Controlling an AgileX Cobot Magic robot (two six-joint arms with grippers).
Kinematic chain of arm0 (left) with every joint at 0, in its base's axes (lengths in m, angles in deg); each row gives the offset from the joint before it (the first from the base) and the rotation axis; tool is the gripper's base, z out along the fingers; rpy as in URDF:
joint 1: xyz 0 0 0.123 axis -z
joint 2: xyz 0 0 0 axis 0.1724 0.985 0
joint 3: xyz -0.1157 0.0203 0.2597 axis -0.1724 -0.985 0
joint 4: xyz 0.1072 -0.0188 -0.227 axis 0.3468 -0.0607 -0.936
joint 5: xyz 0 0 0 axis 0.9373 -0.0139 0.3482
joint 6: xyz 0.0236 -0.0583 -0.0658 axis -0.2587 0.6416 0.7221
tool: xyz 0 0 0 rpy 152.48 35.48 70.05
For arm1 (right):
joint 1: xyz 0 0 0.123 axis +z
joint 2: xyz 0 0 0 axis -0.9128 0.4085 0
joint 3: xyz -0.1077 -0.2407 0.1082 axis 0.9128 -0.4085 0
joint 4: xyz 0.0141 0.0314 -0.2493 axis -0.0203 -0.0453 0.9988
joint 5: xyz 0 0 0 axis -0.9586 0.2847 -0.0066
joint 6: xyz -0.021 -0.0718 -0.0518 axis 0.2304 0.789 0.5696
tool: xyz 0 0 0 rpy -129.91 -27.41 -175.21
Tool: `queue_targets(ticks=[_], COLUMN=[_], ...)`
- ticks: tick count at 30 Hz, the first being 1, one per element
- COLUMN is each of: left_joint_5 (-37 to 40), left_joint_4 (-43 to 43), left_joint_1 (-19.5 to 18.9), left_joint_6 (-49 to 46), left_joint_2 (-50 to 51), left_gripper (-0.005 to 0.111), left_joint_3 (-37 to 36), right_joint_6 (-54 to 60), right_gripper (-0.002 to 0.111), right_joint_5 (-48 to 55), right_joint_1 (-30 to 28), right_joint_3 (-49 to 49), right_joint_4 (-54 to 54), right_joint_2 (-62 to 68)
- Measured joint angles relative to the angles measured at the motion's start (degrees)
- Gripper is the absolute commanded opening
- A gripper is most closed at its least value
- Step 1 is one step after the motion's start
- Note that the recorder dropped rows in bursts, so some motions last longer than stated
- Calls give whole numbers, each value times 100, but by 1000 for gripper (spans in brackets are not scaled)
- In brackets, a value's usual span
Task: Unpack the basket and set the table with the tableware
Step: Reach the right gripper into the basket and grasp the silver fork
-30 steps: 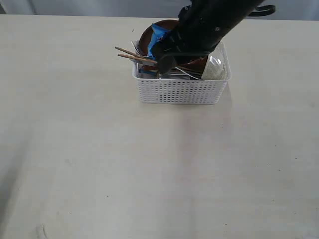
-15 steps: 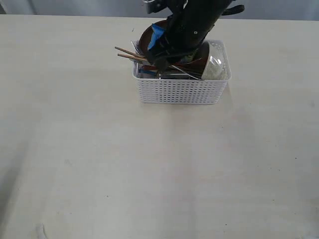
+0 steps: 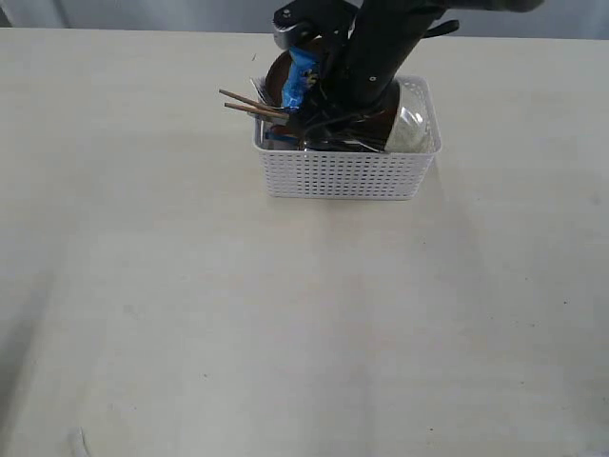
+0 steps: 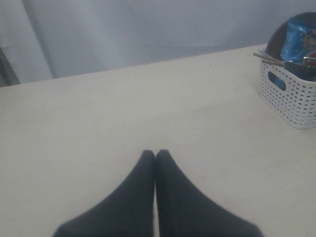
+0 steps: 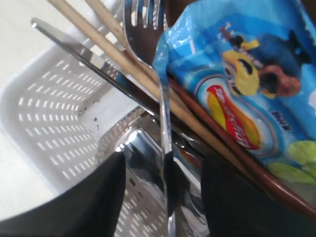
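Observation:
I will next use my right gripper to pick up the fork [image 5: 160,98] by its bare handle [image 5: 168,160], since the chip bag and chopsticks crowd around the fork's teeth.
The white basket [image 3: 343,176] stands on the table [image 3: 285,324] at the far middle. It holds two chopsticks [image 3: 249,103] sticking out to the left, a reddish-brown plate [image 3: 275,81] and a white bowl [image 3: 411,129]. My right gripper [image 3: 319,129] reaches down into it. In the right wrist view my right gripper [image 5: 163,163] is open, its fingers on either side of the steel fork's [image 5: 160,98] handle, above a shiny steel cup [image 5: 140,158]. The knife [image 5: 84,57] and the chopsticks [image 5: 123,59] lie beside it. My left gripper [image 4: 155,154] is shut and empty above bare table.
A blue chip bag [image 3: 302,76] leans on the plate in the basket, close to the right gripper's fingers [image 5: 237,197]. From the left wrist view the basket [image 4: 291,98] stands far off. A grey wall runs behind the table's far edge.
The right arm still slants over the basket from the upper right. Its gripper has gone deeper among the cutlery, still open. The basket has not moved.

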Motion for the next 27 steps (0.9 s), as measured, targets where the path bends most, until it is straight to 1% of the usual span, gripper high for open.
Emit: queue_targets(ticks=[1, 3, 4, 8, 17, 27], left_joint_5=[0, 0, 0, 0, 0, 0], left_joint_4=[0, 0, 0, 0, 0, 0], left_joint_1=[0, 0, 0, 0, 0, 0], left_joint_6=[0, 0, 0, 0, 0, 0], left_joint_2=[0, 0, 0, 0, 0, 0], left_gripper=[0, 0, 0, 0, 0, 0], left_joint_3=[0, 0, 0, 0, 0, 0], right_joint_6=[0, 0, 0, 0, 53, 53], right_gripper=[43, 33, 25, 0, 0, 0], right_joint_5=[0, 0, 0, 0, -49, 148], right_joint_1=[0, 0, 0, 0, 0, 0], right_joint_3=[0, 0, 0, 0, 23, 95], right_joint_4=[0, 11, 11, 31, 48, 48], right_joint_2=[35, 94, 112, 127, 83, -333])
